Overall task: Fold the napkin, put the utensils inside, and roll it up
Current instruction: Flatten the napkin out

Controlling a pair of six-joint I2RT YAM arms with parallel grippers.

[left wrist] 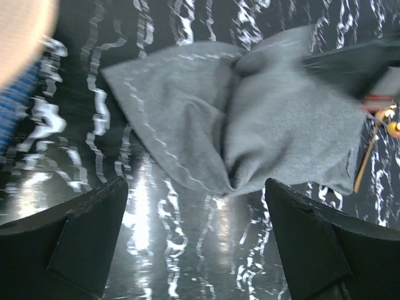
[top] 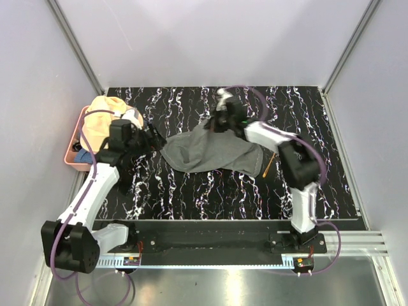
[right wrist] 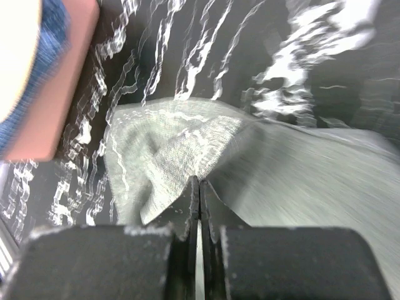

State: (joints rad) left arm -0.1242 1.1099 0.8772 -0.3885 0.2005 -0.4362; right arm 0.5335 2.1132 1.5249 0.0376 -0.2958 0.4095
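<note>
The left gripper grabs the napkin by its nearest corner (top: 185, 169) (left wrist: 221, 185) next, away from my right gripper's pinch, to spread the napkin for folding.
The grey napkin (top: 207, 153) lies crumpled in the middle of the black marbled table (top: 191, 197). My right gripper (top: 215, 122) is shut on its far edge, and the cloth (right wrist: 169, 150) bunches into a pinch at the closed tips (right wrist: 199, 182). My left gripper (top: 153, 138) stands open just left of the napkin, well above the table. In the left wrist view its fingers straddle bare table (left wrist: 195, 189) just short of a napkin (left wrist: 262, 119) corner. A gold-orange spoon (top: 268, 165) lies just beside the napkin's right edge; its handle (left wrist: 365, 159) shows there too.
A pink basket (top: 70, 153) sits at the table's left edge with a peach hat (top: 105, 109) and a blue cloth (top: 83, 155) in it. Grey walls close in the back and sides.
</note>
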